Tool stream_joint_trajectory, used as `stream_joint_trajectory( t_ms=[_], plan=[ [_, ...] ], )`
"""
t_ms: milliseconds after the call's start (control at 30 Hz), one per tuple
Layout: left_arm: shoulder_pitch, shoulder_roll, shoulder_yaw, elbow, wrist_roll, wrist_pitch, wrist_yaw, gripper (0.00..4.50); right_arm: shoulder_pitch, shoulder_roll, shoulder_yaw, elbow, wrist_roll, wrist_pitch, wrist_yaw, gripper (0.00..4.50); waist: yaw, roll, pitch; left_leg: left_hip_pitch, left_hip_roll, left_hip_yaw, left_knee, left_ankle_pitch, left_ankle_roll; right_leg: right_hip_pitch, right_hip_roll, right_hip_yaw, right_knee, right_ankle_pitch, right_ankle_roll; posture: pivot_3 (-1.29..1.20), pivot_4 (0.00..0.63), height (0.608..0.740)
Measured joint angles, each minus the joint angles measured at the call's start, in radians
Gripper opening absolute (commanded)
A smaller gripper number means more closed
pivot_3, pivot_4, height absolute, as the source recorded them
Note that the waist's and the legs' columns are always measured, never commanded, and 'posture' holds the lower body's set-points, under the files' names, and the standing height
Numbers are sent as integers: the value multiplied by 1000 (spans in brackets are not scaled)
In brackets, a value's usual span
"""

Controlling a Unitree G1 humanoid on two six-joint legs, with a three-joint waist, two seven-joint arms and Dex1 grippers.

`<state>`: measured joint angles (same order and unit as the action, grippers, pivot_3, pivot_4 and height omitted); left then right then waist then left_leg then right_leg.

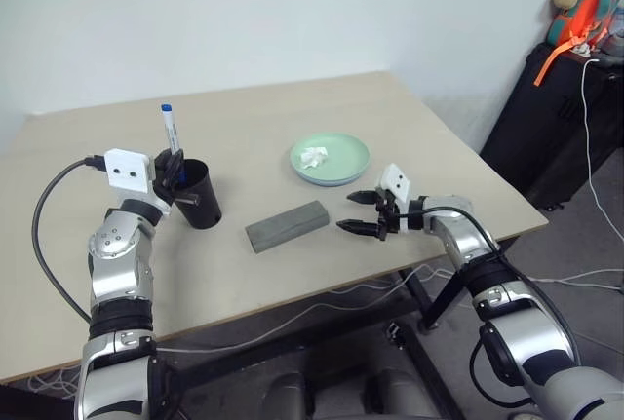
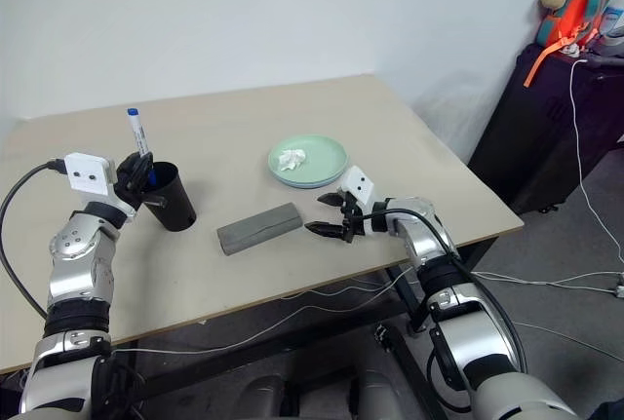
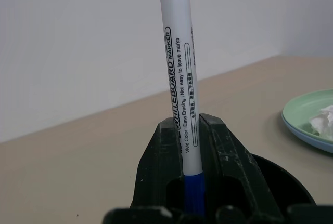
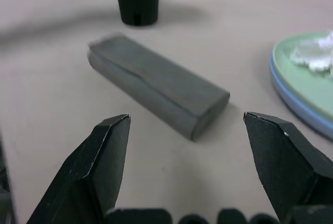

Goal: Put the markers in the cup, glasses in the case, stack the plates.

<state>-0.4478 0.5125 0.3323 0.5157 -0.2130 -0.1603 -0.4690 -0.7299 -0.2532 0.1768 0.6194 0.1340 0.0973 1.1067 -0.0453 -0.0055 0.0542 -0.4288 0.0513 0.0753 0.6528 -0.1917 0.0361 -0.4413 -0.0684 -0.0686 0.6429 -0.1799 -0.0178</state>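
Note:
I can open my left gripper now. The marker's blue lower end is inside the black rim, so the white marker with a blue cap would settle in the cup.
My left gripper (image 1: 174,171) is shut on a white marker (image 1: 168,128) with a blue cap and holds it upright at the rim of the black cup (image 1: 203,201). The fingers hide the marker's lower end. The grey case (image 1: 286,225) lies closed at the table's middle. Right of it my right gripper (image 1: 347,213) stands open and empty, pointing at the case's end (image 4: 156,83). Behind it the mint green plate (image 4: 302,78) rests on the light blue plate (image 4: 304,116). A small whitish lump (image 1: 314,157) lies on top; I cannot tell whether it is the glasses.
The beige table (image 1: 390,108) ends close behind my right arm on the right. Past that edge stands a black box (image 1: 556,128) with an orange bag (image 1: 585,6) on it. Cables run across the floor under the table.

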Motion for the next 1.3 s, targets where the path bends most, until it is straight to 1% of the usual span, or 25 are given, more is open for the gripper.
stream_joint_trajectory(
  t_ms=[267,333,367,500,900,1000,1100,1233,1300],
  plan=[
    [-3,0,-6,13,0,-9,-7,63,0,1,-8,-24,27,29,10,3790,0,0,0,0,0,0,0,0,0,0,0,0,0,0,0,0,0,740],
    [-7,-3,-11,20,0,-10,-7,787,0,1,-8,-24,27,29,10,3790,0,0,0,0,0,0,0,0,0,0,0,0,0,0,0,0,0,740],
    [-10,-5,-11,26,0,-10,-8,1042,0,2,-8,-24,27,29,10,3790,0,0,0,0,0,0,0,0,0,0,0,0,0,0,0,0,0,740],
    [-21,-10,-12,32,-1,-10,-12,2382,0,2,-8,-24,27,29,9,3790,0,0,0,0,0,0,0,0,0,0,0,0,0,0,0,0,0,740],
    [-23,-15,-21,30,-2,-10,-14,2382,0,2,-8,-24,27,27,8,3790,0,0,0,0,0,0,0,0,0,0,0,0,0,0,0,0,0,740],
    [-22,-15,-17,-3,-26,9,-25,2382,0,2,-8,-24,27,26,8,3790,0,0,0,0,0,0,-1,0,0,-1,0,0,0,0,0,0,0,740],
    [-1,6,-16,-106,-86,78,-85,2382,0,-1,-9,-23,27,24,8,3790,0,0,0,-1,0,0,-1,0,0,-1,-1,0,-1,0,0,0,0,740],
    [104,109,-8,-356,-236,273,-224,2382,-2,-16,-19,-20,28,23,9,3790,-3,0,0,0,1,2,-4,0,0,-2,-1,1,-2,-1,-1,0,0,740],
    [149,143,-6,-448,-286,353,-267,2382,-2,-25,-29,-16,28,19,9,3790,-2,0,0,0,1,2,-5,0,0,-2,0,0,-2,-1,-1,0,0,740]
  ],
)
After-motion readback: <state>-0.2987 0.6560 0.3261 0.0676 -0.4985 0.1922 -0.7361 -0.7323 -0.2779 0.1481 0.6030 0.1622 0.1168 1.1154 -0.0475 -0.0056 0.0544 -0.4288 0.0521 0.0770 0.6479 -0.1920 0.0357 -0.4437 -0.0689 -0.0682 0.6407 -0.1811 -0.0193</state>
